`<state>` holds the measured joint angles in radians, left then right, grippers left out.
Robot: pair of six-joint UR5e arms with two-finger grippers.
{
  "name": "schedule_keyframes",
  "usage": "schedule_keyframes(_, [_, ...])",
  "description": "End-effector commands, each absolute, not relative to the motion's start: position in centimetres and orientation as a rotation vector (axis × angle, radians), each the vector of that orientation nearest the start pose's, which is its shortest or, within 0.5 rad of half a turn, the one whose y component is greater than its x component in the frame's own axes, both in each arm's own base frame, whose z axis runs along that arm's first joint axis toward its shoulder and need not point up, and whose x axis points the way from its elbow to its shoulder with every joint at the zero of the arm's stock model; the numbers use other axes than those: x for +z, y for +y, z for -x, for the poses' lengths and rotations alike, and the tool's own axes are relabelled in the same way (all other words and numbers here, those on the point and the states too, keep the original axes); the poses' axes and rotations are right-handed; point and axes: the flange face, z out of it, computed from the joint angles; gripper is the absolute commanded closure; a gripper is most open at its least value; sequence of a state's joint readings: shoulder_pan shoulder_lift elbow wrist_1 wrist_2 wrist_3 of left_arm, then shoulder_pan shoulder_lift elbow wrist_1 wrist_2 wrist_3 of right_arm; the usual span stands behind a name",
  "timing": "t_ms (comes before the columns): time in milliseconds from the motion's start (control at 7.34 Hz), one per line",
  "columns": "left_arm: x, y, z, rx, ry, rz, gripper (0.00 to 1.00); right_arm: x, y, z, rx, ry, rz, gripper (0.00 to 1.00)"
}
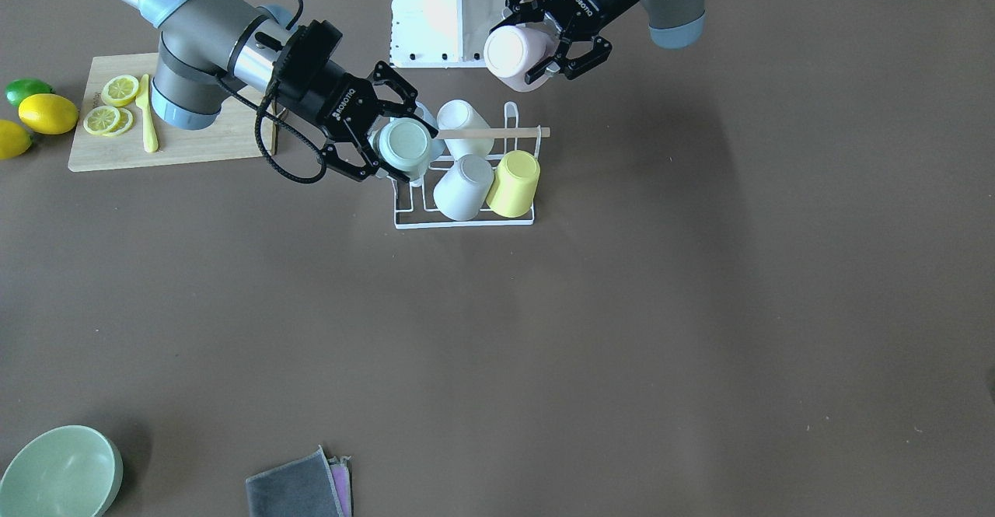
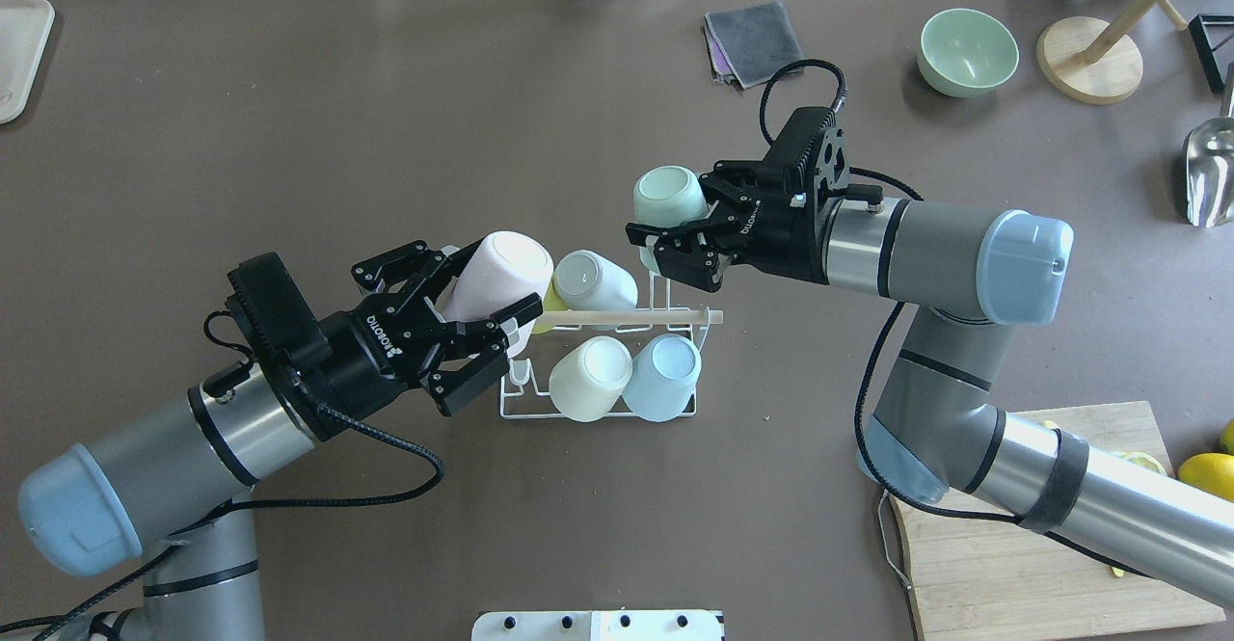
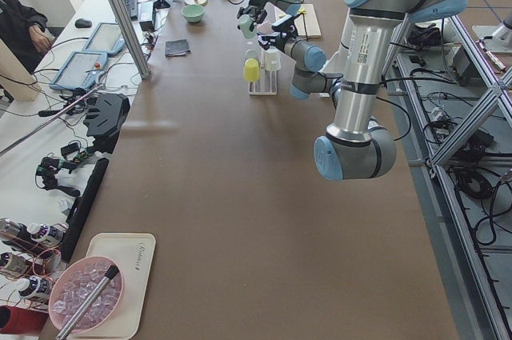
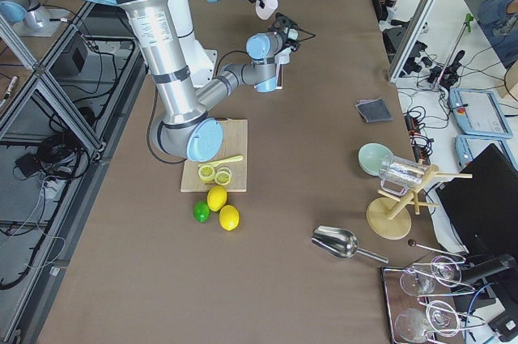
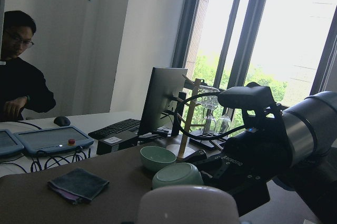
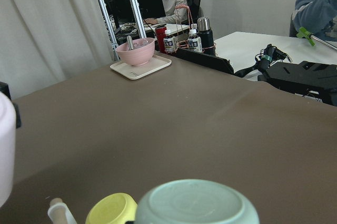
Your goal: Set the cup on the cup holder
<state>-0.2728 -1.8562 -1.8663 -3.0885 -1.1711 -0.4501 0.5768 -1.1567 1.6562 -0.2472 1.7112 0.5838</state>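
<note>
The pink cup's body is short of the white peg's exposed end, so my left gripper must move the cup over the peg before releasing.
The cup holder (image 2: 521, 412) (image 1: 404, 223), a white wire rack with a wooden rod (image 2: 627, 315) across its top, stands mid-table. A white cup (image 2: 593, 280), a cream cup (image 2: 588, 378), a light blue cup (image 2: 665, 376) and a yellow cup (image 1: 514, 183) sit on it. My left gripper (image 2: 487, 284) (image 1: 522, 43) is shut on a pink cup (image 2: 496, 270) (image 1: 509, 54), held at the rack's left end. My right gripper (image 2: 675, 207) (image 1: 408, 148) is shut on a mint cup (image 2: 670, 196) (image 1: 404, 148) (image 6: 195, 203) over the rack's far right corner. Whether that cup touches a prong cannot be told.
A wooden cutting board (image 1: 194, 140) with lemon slices lies by the right arm, with lemons (image 1: 48, 113) beside it. A mint bowl (image 2: 967, 51), a grey cloth (image 2: 754, 39), a wooden stand (image 2: 1089, 67) and a metal scoop (image 2: 1210, 173) sit along the far side.
</note>
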Motion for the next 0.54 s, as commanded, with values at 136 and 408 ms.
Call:
schedule_keyframes(136, [25.4,-28.8,-43.2,0.142,1.372,-1.547,1.0,24.7,-42.1,43.0,-0.406,-1.363,-1.223,1.0])
schedule_keyframes(408, [25.5,-28.1,-44.3,0.157,1.382,-1.531,1.0,25.1,-42.5,43.4,-0.388,-1.339,-1.223,1.0])
